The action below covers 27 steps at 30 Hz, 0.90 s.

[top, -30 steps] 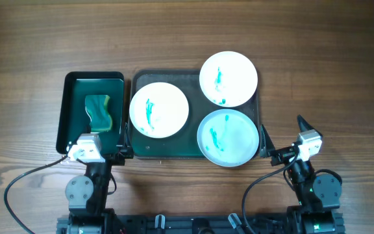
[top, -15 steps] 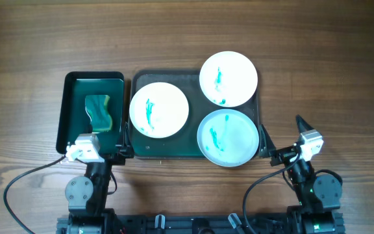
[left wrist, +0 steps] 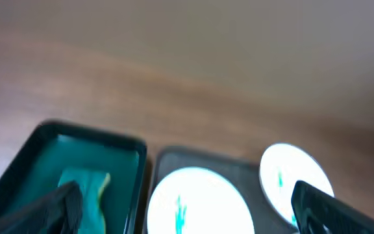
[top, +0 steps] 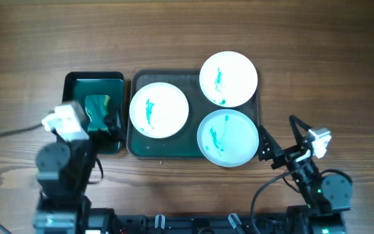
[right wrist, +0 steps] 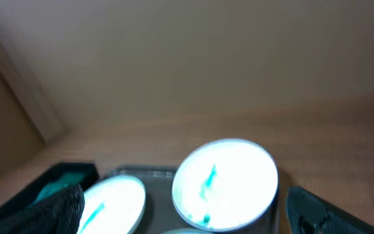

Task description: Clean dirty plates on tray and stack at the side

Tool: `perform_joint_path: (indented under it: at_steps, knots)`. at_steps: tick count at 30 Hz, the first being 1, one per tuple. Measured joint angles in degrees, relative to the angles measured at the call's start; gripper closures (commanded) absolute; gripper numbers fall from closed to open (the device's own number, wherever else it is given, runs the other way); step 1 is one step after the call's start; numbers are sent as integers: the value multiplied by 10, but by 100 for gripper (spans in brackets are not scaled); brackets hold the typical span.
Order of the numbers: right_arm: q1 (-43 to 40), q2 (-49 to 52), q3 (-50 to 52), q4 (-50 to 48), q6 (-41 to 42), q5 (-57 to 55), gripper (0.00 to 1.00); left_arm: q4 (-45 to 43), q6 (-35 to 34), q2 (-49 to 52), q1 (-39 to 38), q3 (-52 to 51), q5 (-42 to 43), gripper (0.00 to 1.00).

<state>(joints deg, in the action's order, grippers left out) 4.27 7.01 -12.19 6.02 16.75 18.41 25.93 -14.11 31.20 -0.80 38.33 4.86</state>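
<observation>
I need to grab the sponge next with my left gripper by the middle of its green top, so its yellow side stays free to clean plates.
Three white plates smeared with teal sit on a dark tray: one at the left, one at the back right overhanging the rim, one at the front right. A green and yellow sponge lies in a dark green bin left of the tray. My left gripper is open and empty above the bin's near end. My right gripper is open and empty, just right of the tray. The left wrist view shows the sponge and two plates between open fingers.
The wooden table lies bare to the right of the tray and along the back. The right wrist view shows the back right plate, the left plate and the bin's corner between open fingers.
My left arm has risen over the near end of the sponge bin. My right arm has shifted slightly right. Plates and sponge have not moved.
</observation>
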Motion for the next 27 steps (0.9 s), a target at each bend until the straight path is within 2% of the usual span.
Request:
perform_joint_path:
  at_steps: [2,3,4,6,8,10,11,13,15,17,18,19,21,22,23,27]
  knots:
    - [0,89,-112,73,-10,8,0,106,0,82,0,114,2,0]
    - [0,153,-177,110,-15,12,0,188,0,128,0,183,2,0]
    - [0,195,-218,149,-18,16,0,220,0,163,0,226,2,0]
    - [-1,328,-340,256,-23,28,0,335,0,258,0,338,2,0]
    - [-1,448,-451,381,-30,33,0,412,0,324,0,395,2,0]
    - [-1,552,-539,443,-34,34,0,443,0,390,0,434,2,0]
    - [-1,593,-563,439,-34,38,3,442,0,415,0,437,2,0]
    - [-1,659,-574,431,-41,57,25,423,0,454,0,437,2,0]
    - [16,721,-575,391,-44,98,27,408,0,480,0,437,2,0]
    - [44,753,-575,369,-30,104,32,408,2,487,0,438,2,0]
    - [92,799,-578,353,-15,105,35,410,4,493,0,438,2,0]
    - [121,827,-587,352,1,95,40,410,5,496,0,438,1,0]
    - [184,899,-631,350,36,61,41,411,3,502,0,438,-7,0]
    - [216,937,-653,344,58,41,46,413,-5,508,1,439,-21,0]
    - [229,953,-659,338,66,33,51,414,-14,511,4,439,-33,1]
    - [265,1035,-671,295,103,-3,56,417,-36,514,34,439,-66,2]
